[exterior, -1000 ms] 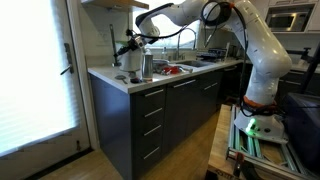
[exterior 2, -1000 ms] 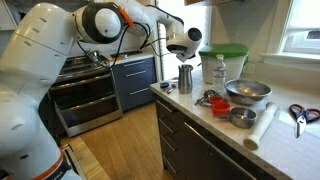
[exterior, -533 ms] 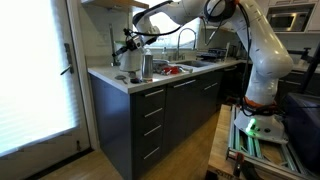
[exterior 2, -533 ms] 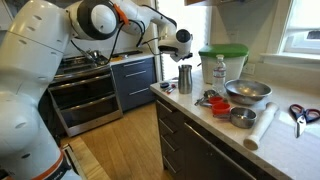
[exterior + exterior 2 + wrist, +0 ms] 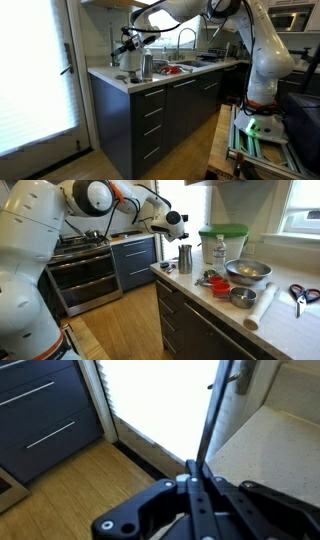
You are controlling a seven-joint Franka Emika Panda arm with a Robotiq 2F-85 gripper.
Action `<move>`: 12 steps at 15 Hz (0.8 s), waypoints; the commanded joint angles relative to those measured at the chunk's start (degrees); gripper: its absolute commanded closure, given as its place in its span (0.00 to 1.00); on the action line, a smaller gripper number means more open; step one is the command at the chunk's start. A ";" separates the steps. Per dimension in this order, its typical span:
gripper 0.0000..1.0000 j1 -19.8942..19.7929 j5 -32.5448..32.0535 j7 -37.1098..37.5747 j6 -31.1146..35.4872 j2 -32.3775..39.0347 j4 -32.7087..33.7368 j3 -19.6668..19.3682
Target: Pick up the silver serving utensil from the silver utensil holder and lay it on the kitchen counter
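I need to lower the serving utensil before my gripper releases it, because my fingers hold it upright, high over the kitchen counter.
My gripper point(image 5: 192, 478) is shut on the silver serving utensil point(image 5: 212, 420). Its thin handle runs up from the jaws and out past the top edge of the wrist view. In both exterior views the gripper point(image 5: 128, 46) point(image 5: 173, 223) hangs above the end of the white kitchen counter point(image 5: 108, 76) point(image 5: 200, 288), to one side of the silver utensil holder point(image 5: 146, 66) point(image 5: 185, 257). The holder stands upright on the counter. The utensil is too thin to make out in the exterior views. The counter top also shows in the wrist view point(image 5: 270, 450), to the right of the utensil.
On the counter stand a white container with a green lid point(image 5: 222, 240), a bottle point(image 5: 219, 253), metal bowls point(image 5: 247, 272), a white roll point(image 5: 262, 306) and scissors point(image 5: 300, 293). A sink faucet point(image 5: 186, 38) is behind the holder. A stove point(image 5: 85, 265) stands across the wooden floor.
My gripper has moved only slightly, staying beside the utensil holder, carrying the utensil with it.
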 commanded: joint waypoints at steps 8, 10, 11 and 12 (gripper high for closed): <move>0.99 -0.31 3.24 -1.30 3.33 3.14 2.85 0.09; 0.99 -0.22 4.04 -1.30 5.22 4.60 3.67 0.04; 0.99 -0.20 4.69 -1.57 6.19 5.31 4.12 0.18; 0.99 -0.14 5.29 -2.10 7.33 6.03 4.64 0.31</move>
